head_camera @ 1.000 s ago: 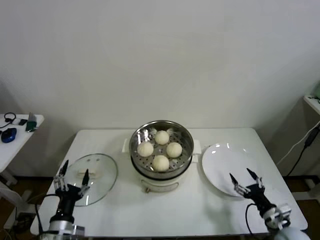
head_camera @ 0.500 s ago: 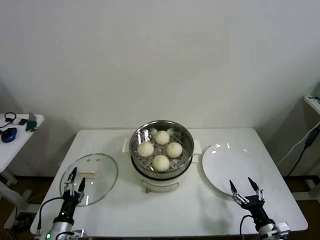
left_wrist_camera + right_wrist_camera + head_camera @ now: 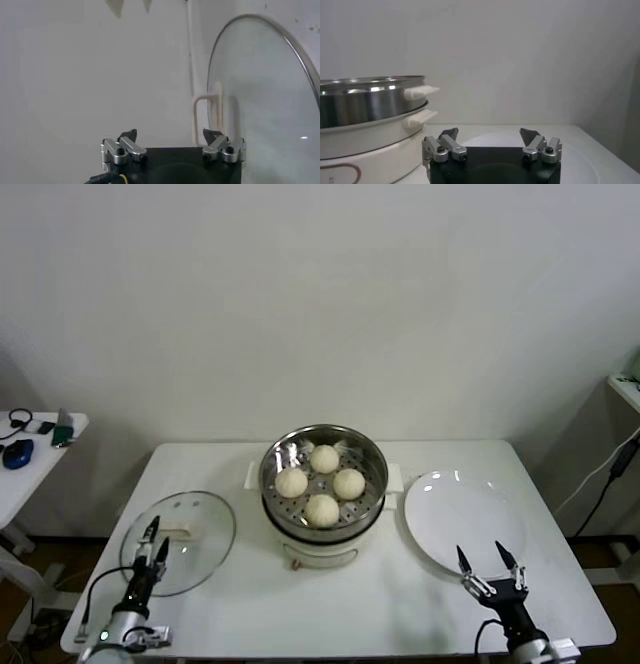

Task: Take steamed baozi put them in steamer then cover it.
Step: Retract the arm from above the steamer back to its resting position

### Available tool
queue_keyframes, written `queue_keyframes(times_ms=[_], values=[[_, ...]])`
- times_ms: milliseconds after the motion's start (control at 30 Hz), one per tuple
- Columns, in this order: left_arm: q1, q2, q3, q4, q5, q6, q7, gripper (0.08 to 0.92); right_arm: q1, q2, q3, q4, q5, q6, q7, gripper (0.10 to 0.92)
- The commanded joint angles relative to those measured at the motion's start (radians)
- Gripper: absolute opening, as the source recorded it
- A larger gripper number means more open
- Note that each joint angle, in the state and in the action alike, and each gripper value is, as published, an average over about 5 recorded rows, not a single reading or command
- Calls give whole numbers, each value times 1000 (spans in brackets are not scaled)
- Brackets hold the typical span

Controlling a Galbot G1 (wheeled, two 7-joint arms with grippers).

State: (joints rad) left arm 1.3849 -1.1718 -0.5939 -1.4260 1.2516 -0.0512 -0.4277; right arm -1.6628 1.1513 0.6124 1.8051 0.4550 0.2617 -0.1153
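Observation:
The left gripper grabs the glass cover by its cream handle (image 3: 176, 533) (image 3: 195, 119) next, to cover the steamer with the baozi.
Four cream-white baozi (image 3: 322, 482) sit on the perforated tray inside the steel steamer (image 3: 371, 457), mid-table on its cream base. The steamer also shows in the right wrist view (image 3: 367, 100). The glass cover (image 3: 200, 529) with its cream handle (image 3: 176, 533) lies flat on the table to the steamer's left; it also shows in the left wrist view (image 3: 265, 100). My left gripper (image 3: 153, 540) is open and empty over the cover's near-left edge. My right gripper (image 3: 488, 560) is open and empty over the near rim of the white plate (image 3: 450, 514).
The white plate lies right of the steamer with nothing on it. A side table (image 3: 30, 454) with a mouse and small items stands at the far left. A cable hangs at the right edge. The table's front edge is just below both grippers.
The right arm has drawn back slightly toward the near edge of the table and the left one has lowered. The left gripper shifted slightly right over the cover's edge. Baozi, steamer and cover have not moved.

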Motion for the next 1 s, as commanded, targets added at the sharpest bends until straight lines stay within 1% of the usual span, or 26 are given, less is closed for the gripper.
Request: queue_keyframes(times_ms=[33,267,367,567,733,900,1000], values=[[-125,10,20,127,22,-6,-5,823,-14,22,7,21,-16,3,4,823],[-168,9,29,179,21,-17,-9,815,-17,33,7,24,-27,6,3,823],[-173,7,28,195,25,-19,-8,762,-18,39,6,27,-32,7,3,823],[-177,-4,26,211,30,-21,-17,589,-16,49,2,29,-42,8,3,823],[-165,-8,24,194,31,-17,-15,442,-15,53,1,33,-47,8,6,823],[-136,-5,20,132,9,-9,-4,303,-13,53,2,38,-49,7,10,823],[-105,4,16,57,-22,10,16,217,-11,52,5,41,-50,5,12,823]])
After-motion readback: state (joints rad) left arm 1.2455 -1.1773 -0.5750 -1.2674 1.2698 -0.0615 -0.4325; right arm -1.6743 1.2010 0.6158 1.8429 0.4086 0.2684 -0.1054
